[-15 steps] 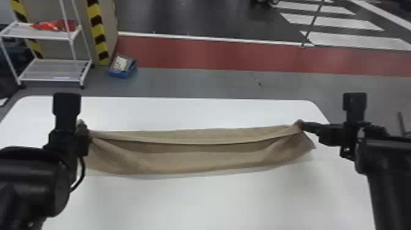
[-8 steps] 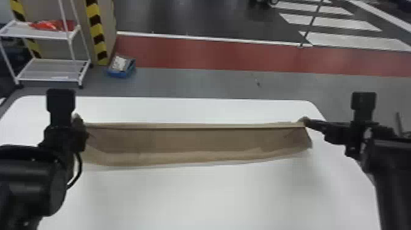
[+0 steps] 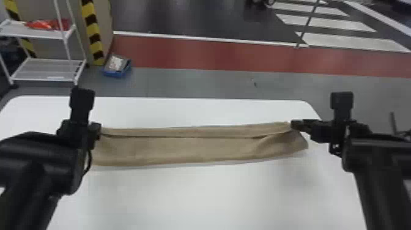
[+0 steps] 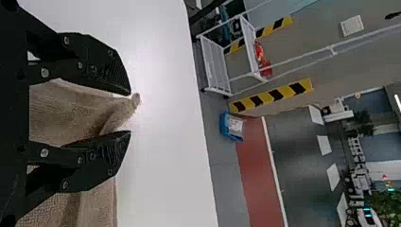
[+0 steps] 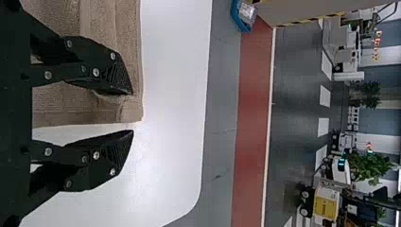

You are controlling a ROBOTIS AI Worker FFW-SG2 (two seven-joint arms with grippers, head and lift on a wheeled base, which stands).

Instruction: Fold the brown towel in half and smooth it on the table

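The towel's far corner bunches up between my open fingers and its long strip [image 3: 183, 148] lies flat, so I will grip that corner next with my left gripper.
The brown towel [image 3: 195, 148] lies as a long folded strip across the white table, a loose fold running along its far part. At its left end is my left gripper [image 3: 97, 131]; at its far right corner is my right gripper [image 3: 293, 124]. In the left wrist view, the left gripper [image 4: 127, 113] is open, with a bunched towel corner [image 4: 124, 109] between its spread fingers. The right wrist view has the right gripper [image 5: 131, 112] open too, one finger over the towel [image 5: 94, 111] and the other over bare table beside its edge.
The white table [image 3: 208, 195] extends in front of and behind the towel, its far edge and rounded right corner beyond the right gripper. On the floor past it stand a white shelf rack [image 3: 49, 68] and a blue bin [image 3: 116, 68].
Both grippers have moved inward, the left one rightward and the right one leftward. The towel's far edge looks slacker than half a second ago, and its near edge sits farther away than one second ago.
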